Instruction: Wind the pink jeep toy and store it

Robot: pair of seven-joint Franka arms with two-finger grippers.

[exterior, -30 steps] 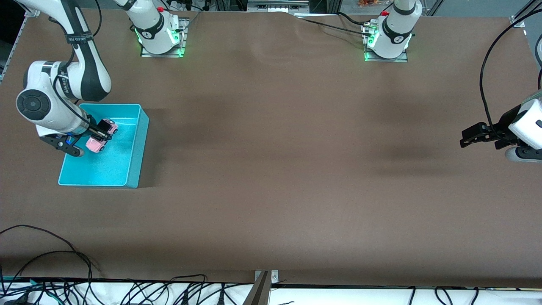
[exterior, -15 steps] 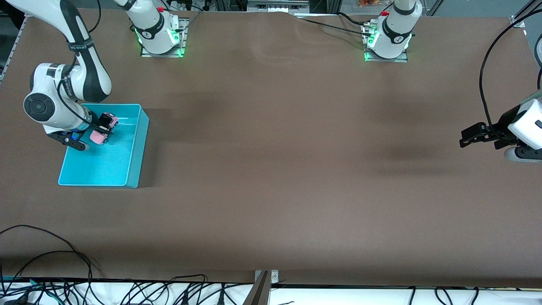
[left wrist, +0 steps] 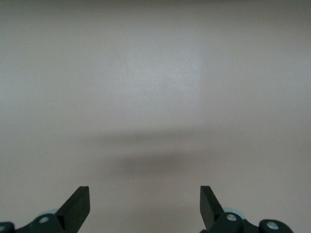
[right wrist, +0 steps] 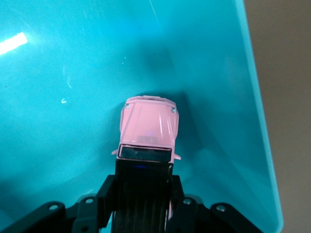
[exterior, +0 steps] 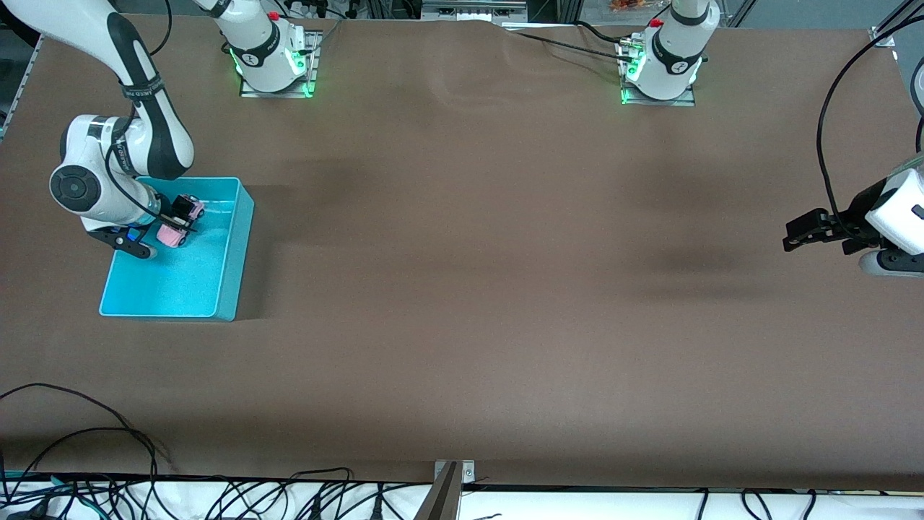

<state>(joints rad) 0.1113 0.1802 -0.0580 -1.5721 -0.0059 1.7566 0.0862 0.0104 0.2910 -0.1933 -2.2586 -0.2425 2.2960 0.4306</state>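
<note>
My right gripper should open now, because the pink jeep toy [right wrist: 148, 127] is low inside the turquoise bin and would rest there.
The pink jeep toy [exterior: 175, 224] [right wrist: 148, 127], light pink with a black roof, hangs inside the turquoise bin [exterior: 232, 238] [right wrist: 218, 87] near the bin's end closest to the robot bases. My right gripper [exterior: 170, 222] [right wrist: 144, 191] is shut on the jeep's sides, its hood pointing toward the front side of the bin. My left gripper [exterior: 794, 238] [left wrist: 145, 206] waits open above bare table at the left arm's end, nothing between its fingers.
The bin stands at the right arm's end of the brown table [exterior: 462, 289]. Both arm bases [exterior: 271, 58] [exterior: 660, 65] line the edge farthest from the front camera. Cables [exterior: 108, 462] lie along the nearest edge.
The right gripper has carried the jeep lower into the bin and slightly toward the robot bases. The left arm has not moved.
</note>
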